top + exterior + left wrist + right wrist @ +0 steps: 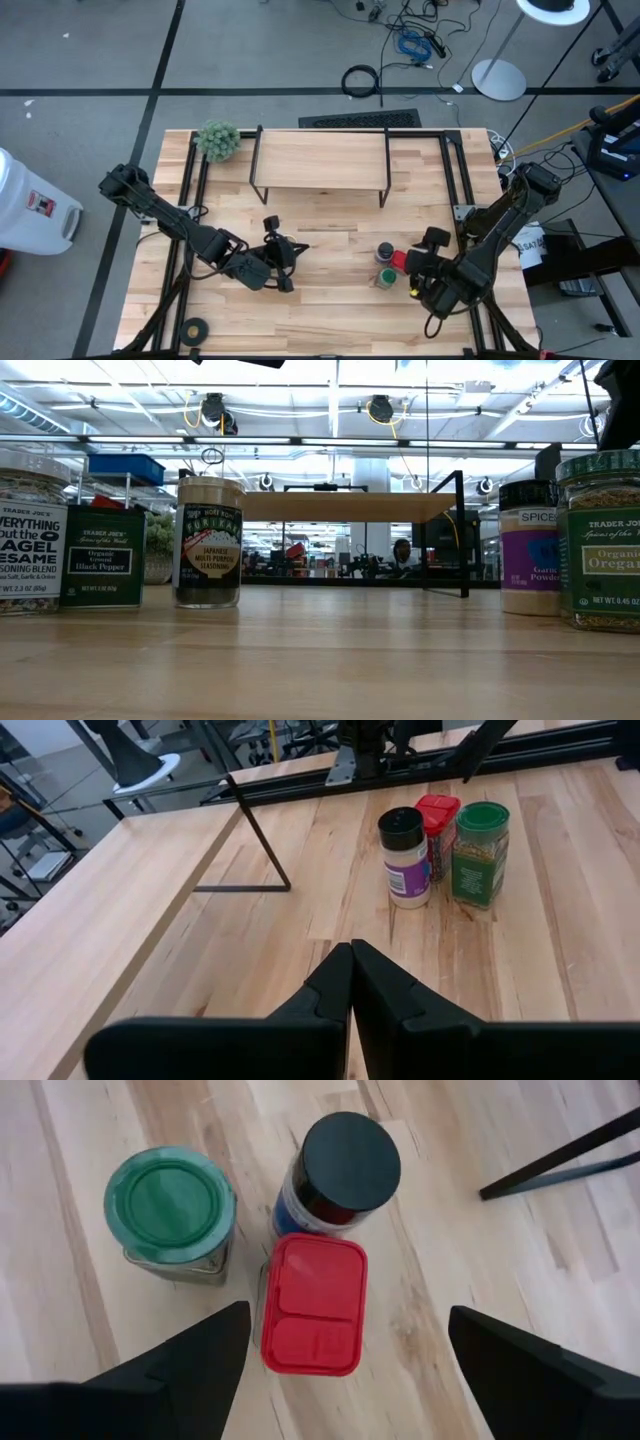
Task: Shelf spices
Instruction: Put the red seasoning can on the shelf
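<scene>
My right gripper grabs the red tin by its red lid [399, 262] next, to bring the tin to the shelf [320, 160].
Three spices stand close together on the table right of centre: a dark-lidded jar [350, 1160] [385, 250], a red tin [315, 1305] [399, 262] and a green-lidded jar [170, 1200] [385, 278]. My right gripper [345, 1370] [415, 268] hangs open just above the red tin, one finger on either side and clear of it. My left gripper [350, 975] [288, 252] is shut over bare table at centre, pointing toward those three spices. The shelf [320, 160] stands on its black legs at the far middle, its top board bare. In the low view, a seasoning jar [30, 530], a dark square tin [100, 555] and a tan-lidded jar [208, 540] stand at left.
A fuzzy green plant ball [218, 140] sits by the shelf's far left corner. A black tape roll [195, 328] lies near the near left edge. Black frame rails [185, 190] run along both table sides. Bare wood lies between the shelf and the grippers.
</scene>
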`<action>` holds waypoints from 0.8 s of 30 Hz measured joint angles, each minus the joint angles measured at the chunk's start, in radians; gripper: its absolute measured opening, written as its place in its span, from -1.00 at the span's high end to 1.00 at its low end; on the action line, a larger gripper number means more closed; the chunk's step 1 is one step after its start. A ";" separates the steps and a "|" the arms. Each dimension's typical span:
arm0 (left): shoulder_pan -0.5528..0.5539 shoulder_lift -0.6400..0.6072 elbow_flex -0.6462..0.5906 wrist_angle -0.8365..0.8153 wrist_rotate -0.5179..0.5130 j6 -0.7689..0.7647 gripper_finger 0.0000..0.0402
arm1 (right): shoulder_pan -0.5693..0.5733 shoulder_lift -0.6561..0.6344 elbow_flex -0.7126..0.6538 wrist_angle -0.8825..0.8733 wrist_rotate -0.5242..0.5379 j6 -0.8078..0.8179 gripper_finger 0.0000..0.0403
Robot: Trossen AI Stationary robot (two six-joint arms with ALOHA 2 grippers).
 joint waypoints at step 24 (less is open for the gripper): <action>-0.008 0.000 0.000 -0.001 0.000 0.000 0.92 | 0.017 -0.016 -0.130 0.148 -0.054 0.078 -0.64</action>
